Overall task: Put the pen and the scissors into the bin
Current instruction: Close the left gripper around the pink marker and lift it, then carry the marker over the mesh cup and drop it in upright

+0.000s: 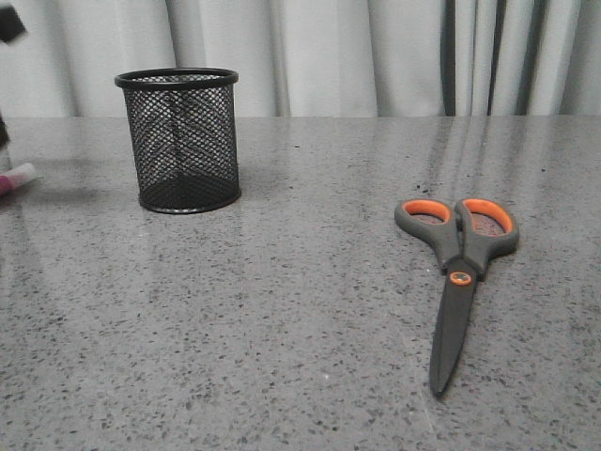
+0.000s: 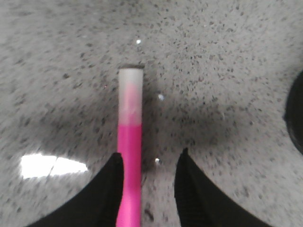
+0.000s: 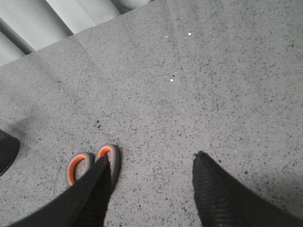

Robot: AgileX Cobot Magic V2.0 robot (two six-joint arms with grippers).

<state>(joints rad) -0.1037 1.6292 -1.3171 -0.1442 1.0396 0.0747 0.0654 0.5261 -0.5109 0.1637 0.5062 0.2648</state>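
Observation:
It isn't time to close my left gripper yet: its fingers are on both sides of the pink pen but above it, so they would miss the pen if they closed now. The gripper needs to first go lower.
The pink pen with its whitish cap end lies on the grey table; only the cap end and part of the pink body show at the far left edge of the front view. My left gripper is open and hovers just above the pen, its fingers not yet around it. The scissors lie flat at the right, handles pointing away, blades toward the front edge. My right gripper is open and empty above the table beside the scissors' handles. The black mesh bin stands upright at the back left.
The bin's edge shows in the left wrist view and the right wrist view. A pale curtain hangs behind the speckled grey table. A dark part of the left arm shows at the top left corner.

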